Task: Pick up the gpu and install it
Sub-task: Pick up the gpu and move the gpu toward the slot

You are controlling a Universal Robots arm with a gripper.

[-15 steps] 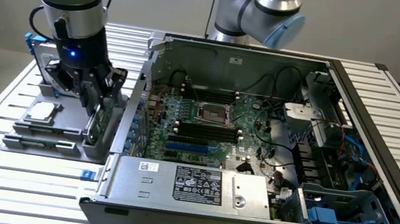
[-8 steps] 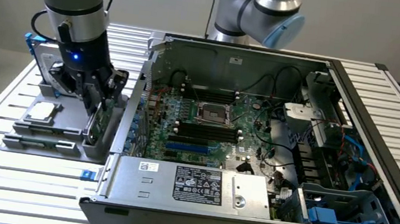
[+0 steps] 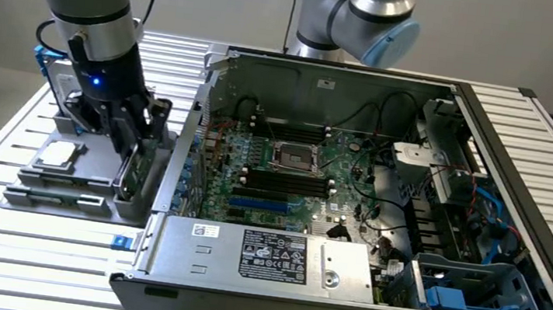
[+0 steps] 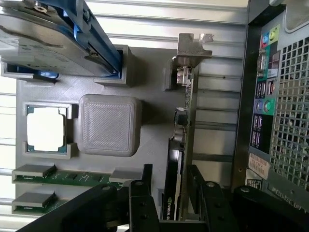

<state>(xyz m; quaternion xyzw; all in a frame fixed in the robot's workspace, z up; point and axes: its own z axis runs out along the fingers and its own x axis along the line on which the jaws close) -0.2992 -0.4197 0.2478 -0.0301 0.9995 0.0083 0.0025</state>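
Note:
The GPU's silver bracket (image 4: 192, 48) should stay free for installing, so my gripper should next grab the GPU by its end (image 4: 173, 193) opposite that bracket.
The gpu (image 4: 185, 121) stands on its long edge in a slot of the grey parts holder (image 4: 149, 72), its silver end bracket (image 4: 193, 46) at the far end, with the green board on one side and the black cover on the other. My gripper (image 4: 170, 169) is lowered over the card's near end and is open, with one black finger (image 4: 146, 193) on each side of it and a gap on the cover side. In the exterior view the gripper (image 3: 138, 138) hangs over the gpu (image 3: 134, 174) at the holder's edge nearest the computer case (image 3: 522, 191).
The holder also carries a CPU (image 4: 46, 128), a hard drive in a blue frame (image 4: 58, 34), two memory sticks (image 4: 63, 176) and a grey square block (image 4: 108, 124). The open case shows the motherboard with blue slots (image 3: 261, 199). The base and shoulder of my arm (image 3: 360, 16) stand behind the case.

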